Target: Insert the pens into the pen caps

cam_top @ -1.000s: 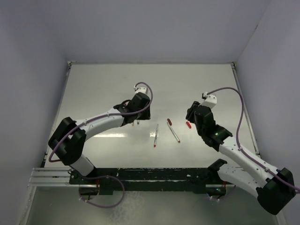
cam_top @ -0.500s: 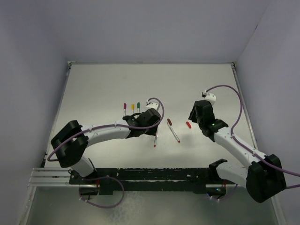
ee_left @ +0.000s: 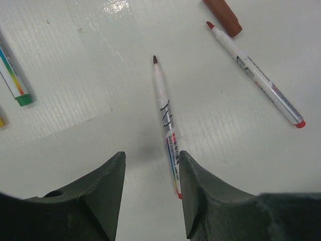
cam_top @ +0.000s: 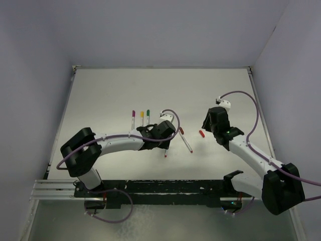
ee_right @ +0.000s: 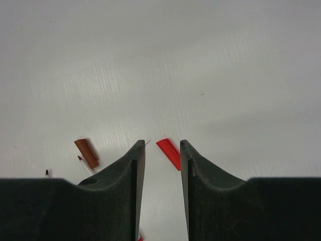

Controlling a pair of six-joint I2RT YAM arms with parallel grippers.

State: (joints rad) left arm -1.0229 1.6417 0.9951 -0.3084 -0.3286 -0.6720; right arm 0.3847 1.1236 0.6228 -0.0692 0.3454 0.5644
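Note:
I should next grab the brown-tipped pen with my left gripper by the rear half of its body. The pen's tip stays free to go into the red cap.
In the left wrist view a brown-tipped pen (ee_left: 165,120) lies on the table, its rear end against the inner side of my right finger. My left gripper (ee_left: 150,155) is open and holds nothing. A red-tipped pen (ee_left: 256,75) and the dark red cap (ee_left: 223,15) lie further out. The red cap (ee_right: 169,153) lies on the table just beyond the tips of my open right gripper (ee_right: 161,145), near its right finger. From above, my left gripper (cam_top: 163,143) covers most of one pen (cam_top: 165,153), and my right gripper (cam_top: 206,129) is beside the red cap (cam_top: 201,133).
Three capped pens, magenta (cam_top: 133,118), yellow (cam_top: 142,117) and green (cam_top: 148,116), lie side by side left of my left gripper. The green-capped one (ee_left: 12,80) shows at the left wrist view's edge. Walls enclose the table (cam_top: 100,95) on three sides.
My left gripper has swung right, off the three capped pens, and now hovers over the brown-tipped pen. The right arm shifted its pose, its gripper staying by the red cap.

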